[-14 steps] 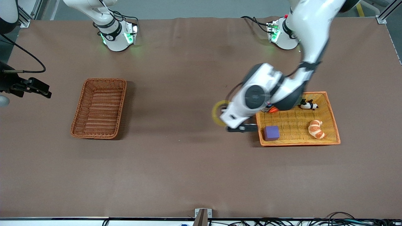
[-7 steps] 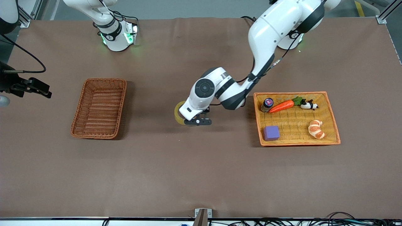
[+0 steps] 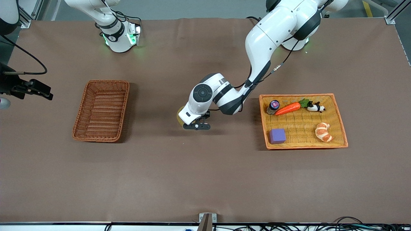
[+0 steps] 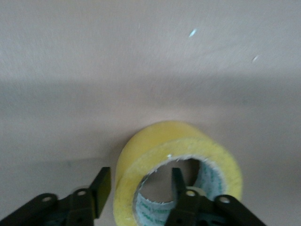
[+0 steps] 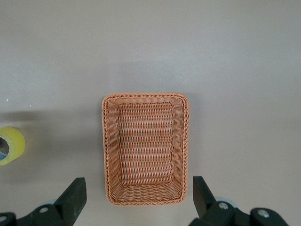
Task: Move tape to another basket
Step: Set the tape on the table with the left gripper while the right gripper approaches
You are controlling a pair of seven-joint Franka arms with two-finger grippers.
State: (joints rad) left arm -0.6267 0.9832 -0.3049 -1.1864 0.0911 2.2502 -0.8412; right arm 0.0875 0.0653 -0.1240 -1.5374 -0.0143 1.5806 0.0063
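My right gripper grabs the tape roll by its ring wall next, to move the roll into the reddish-brown basket.
The tape, a yellowish translucent roll, is between my left gripper's fingers on the bare middle of the table, between the two baskets. In the left wrist view one finger stands outside the roll and the other is inside its hole, so my left gripper is opening to let go of the roll's wall. The dark reddish-brown basket lies toward the right arm's end. My right gripper waits open, high beside it. Its view shows the basket between the fingers and the tape at the edge.
The orange-yellow woven basket lies toward the left arm's end. It holds a purple cube, a croissant, a carrot, a panda toy and a small jar. Brown cloth covers the table.
My left gripper has carried the tape from beside the orange-yellow basket out over the middle of the table, toward the dark basket. The right arm has not moved.
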